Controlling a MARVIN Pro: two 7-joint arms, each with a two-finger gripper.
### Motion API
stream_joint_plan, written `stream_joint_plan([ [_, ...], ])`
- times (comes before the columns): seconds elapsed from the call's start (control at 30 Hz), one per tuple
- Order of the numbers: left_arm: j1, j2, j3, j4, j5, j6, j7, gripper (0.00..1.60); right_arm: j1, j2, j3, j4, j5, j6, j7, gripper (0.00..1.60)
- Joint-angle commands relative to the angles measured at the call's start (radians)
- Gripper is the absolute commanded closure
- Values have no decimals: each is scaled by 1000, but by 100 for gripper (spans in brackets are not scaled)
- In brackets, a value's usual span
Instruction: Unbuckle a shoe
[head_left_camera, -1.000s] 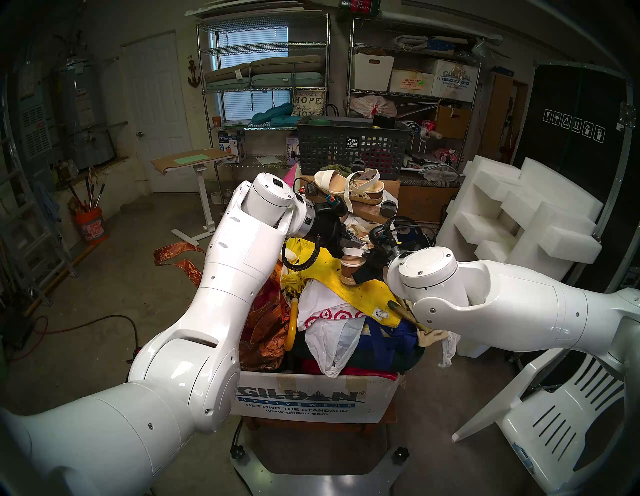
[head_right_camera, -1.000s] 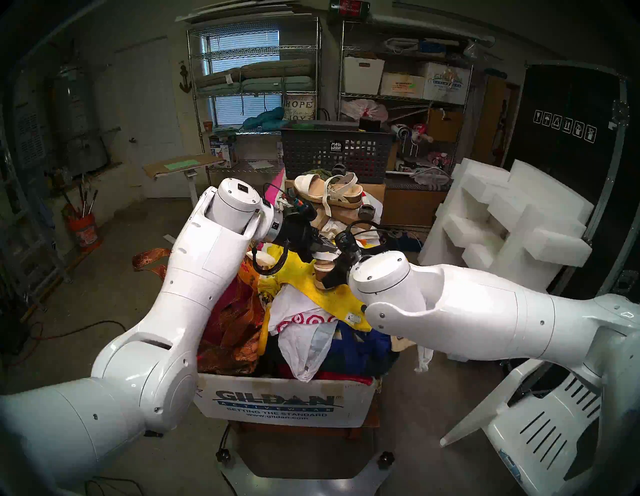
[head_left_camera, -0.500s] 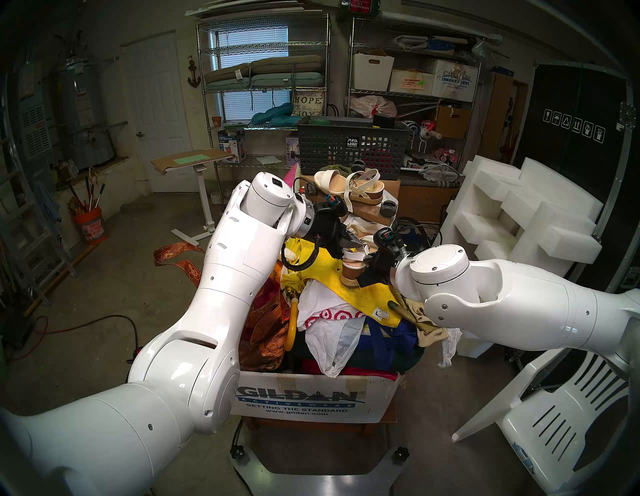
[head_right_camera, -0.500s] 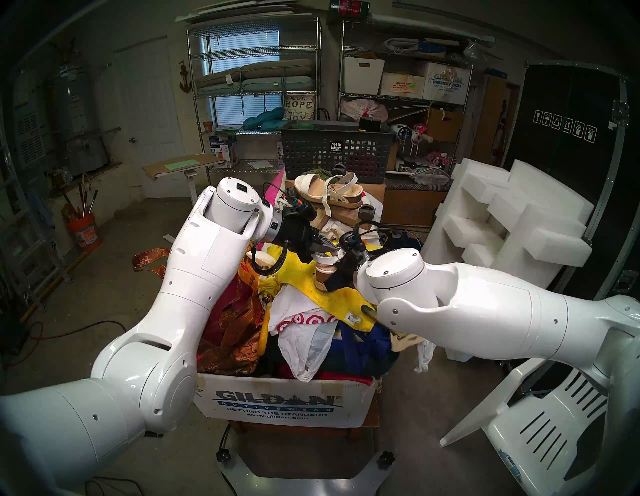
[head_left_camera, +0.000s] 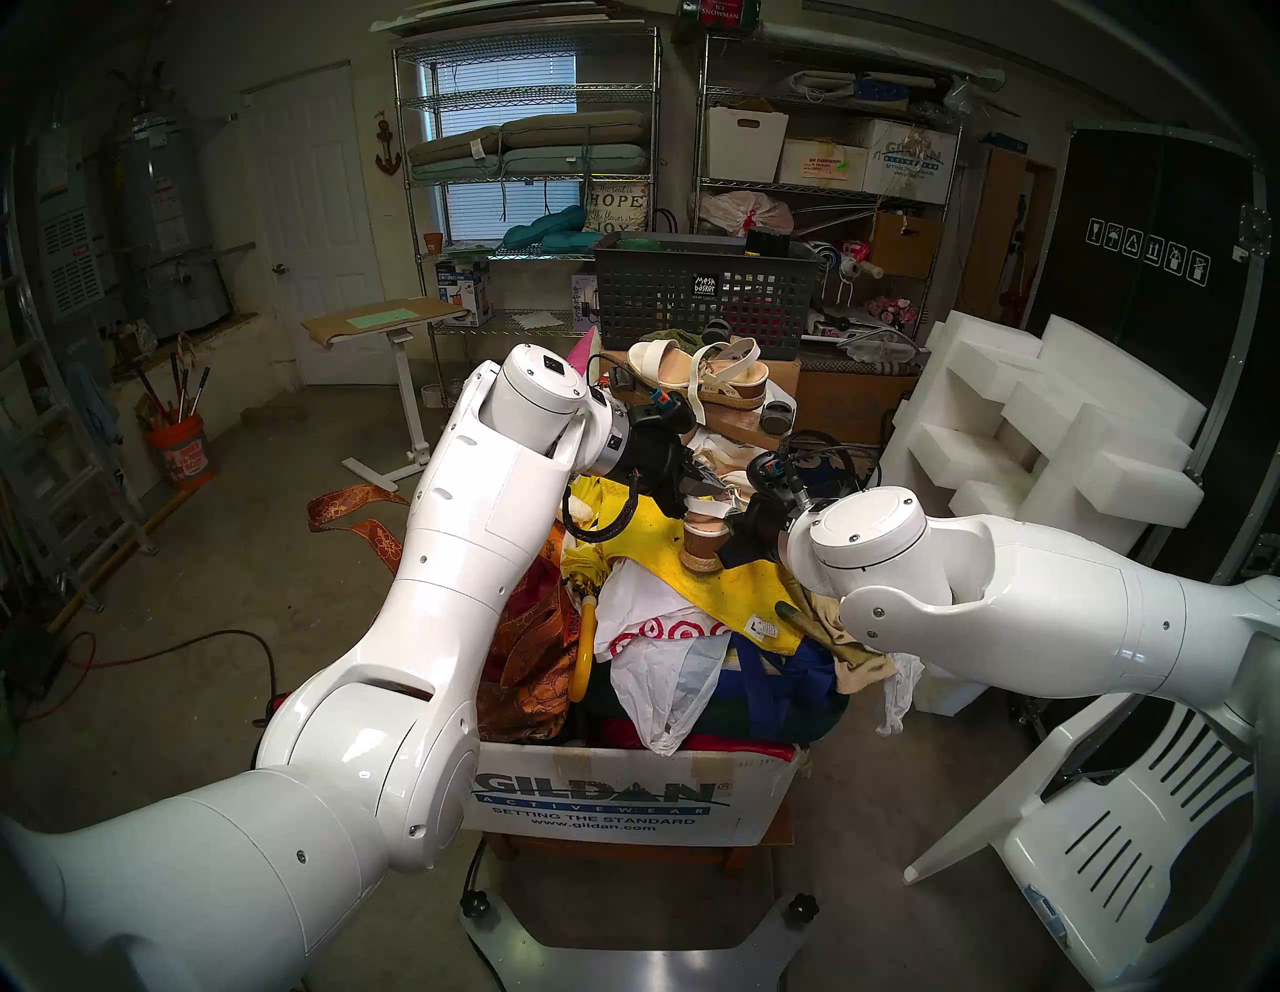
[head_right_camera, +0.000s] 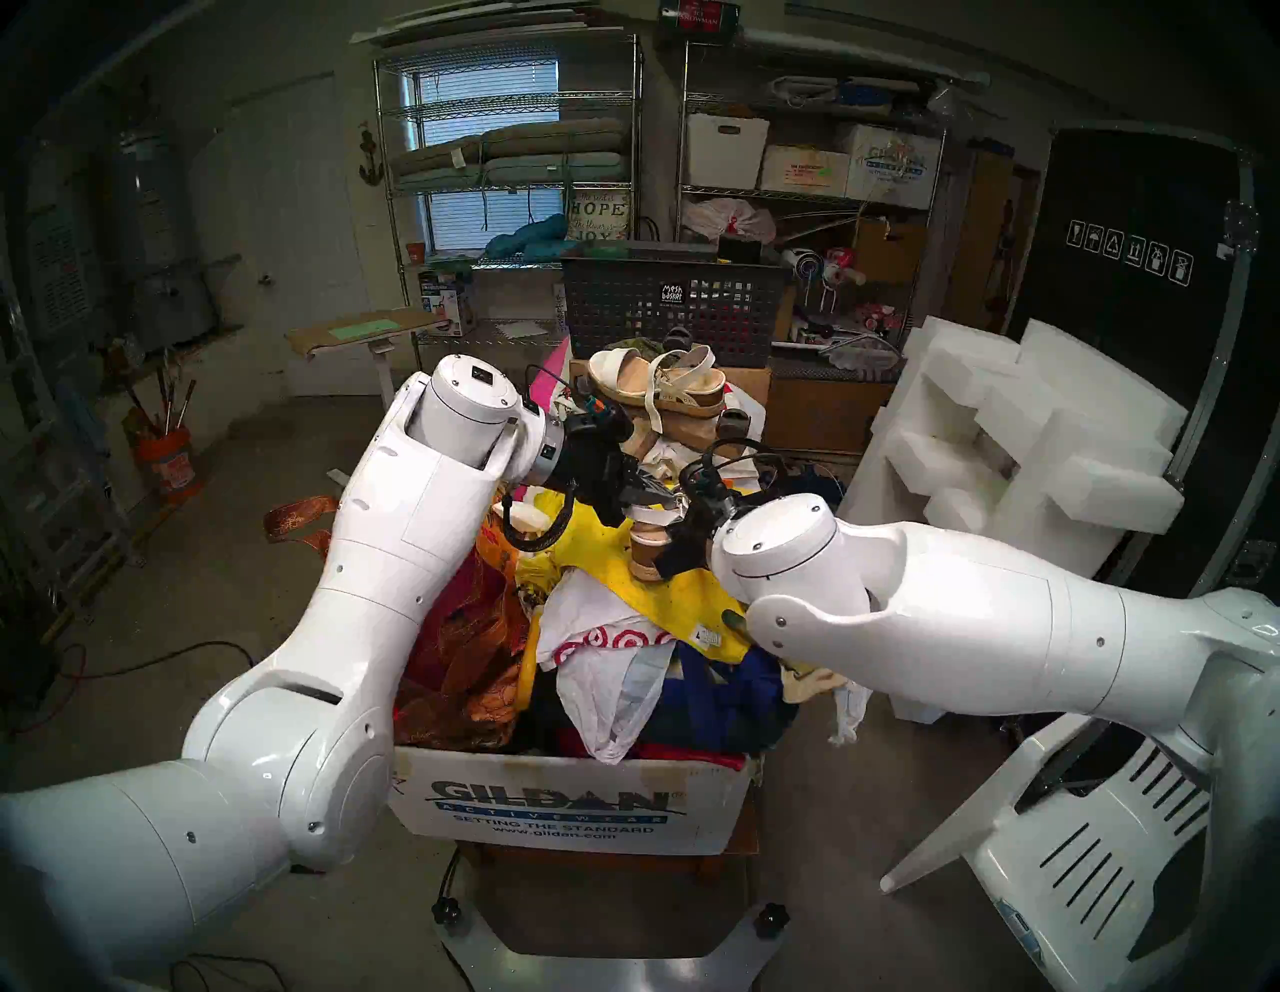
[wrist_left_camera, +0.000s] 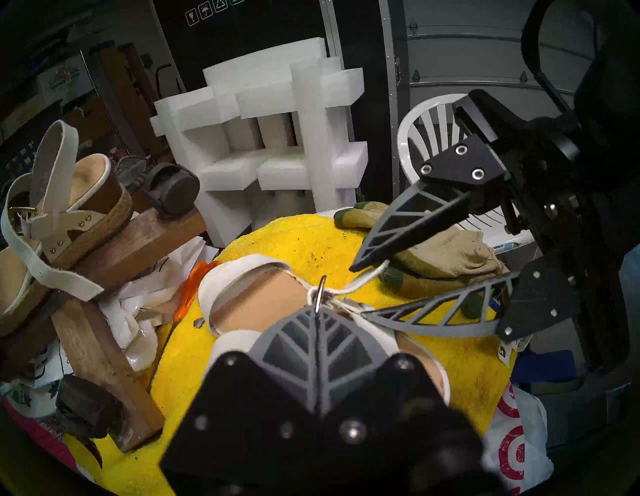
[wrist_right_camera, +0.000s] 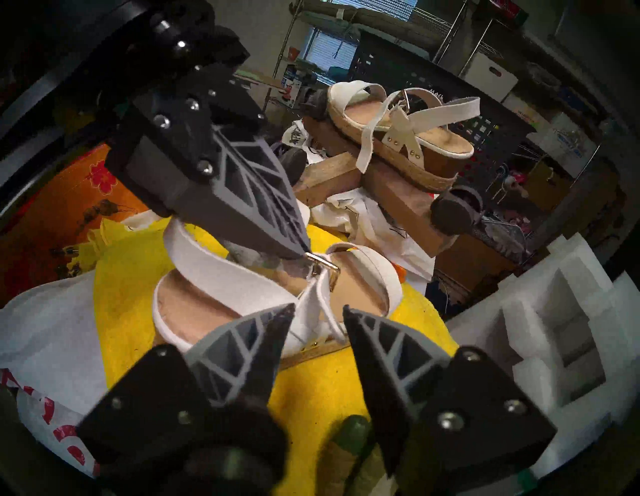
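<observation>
Next, my right gripper takes hold of the thin white strap (wrist_right_camera: 320, 294), loose below the buckle, by its slack end (wrist_right_camera: 324, 307), which stands up off the shoe.
The shoe (head_left_camera: 705, 535) is a white-strapped wedge sandal standing on a yellow cloth (head_left_camera: 734, 589) between my two grippers. Its tan footbed (wrist_left_camera: 242, 304) and metal buckle (wrist_right_camera: 323, 266) show in both wrist views. My left gripper (wrist_left_camera: 318, 309) is shut on the buckle (wrist_left_camera: 322, 289), its tips pinching the ring from above. My right gripper (wrist_right_camera: 317, 311) is open just before the shoe's side. The thin white ankle strap (wrist_right_camera: 320, 294) runs loose between its fingertips. In the left wrist view the right gripper (wrist_left_camera: 357, 291) comes in from the right around the strap's end.
The twin sandal (head_left_camera: 699, 377) rests behind on a wooden dolly (wrist_left_camera: 138, 242) with casters. Work gloves (wrist_left_camera: 443, 256) lie beside the shoe. All of this tops a full Gildan box (head_left_camera: 596, 803). A grey mesh basket (head_left_camera: 699, 291), foam blocks (head_left_camera: 1039, 443) and a white chair (head_left_camera: 1108, 831) stand around.
My right arm has barely moved, and its fingers have opened slightly wider. The left gripper has stayed shut on the buckle.
</observation>
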Motion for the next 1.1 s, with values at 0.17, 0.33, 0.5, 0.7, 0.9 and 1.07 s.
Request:
stream_joint_plan([
  [0.17,-6,3,-2,-42,2,15,-7,160,7,-1,11,-4,-6,-8,-14,87],
  [0.33,1,2,-7,-51,1,22,-4,160,6,-9,8,3,-7,1,-30,122],
  [0.5,7,1,-10,-66,1,57,-17,160,7,-10,8,8,-11,-2,-33,160],
  [0.7,14,0,-12,-90,-2,103,-48,160,11,-22,11,24,-21,-13,-28,160],
  [0.9,41,12,15,-138,-15,127,-59,160,28,-32,11,38,-41,-8,6,160],
  [1.07,46,13,26,-146,-23,137,-46,160,28,-35,11,40,-46,-12,24,160],
])
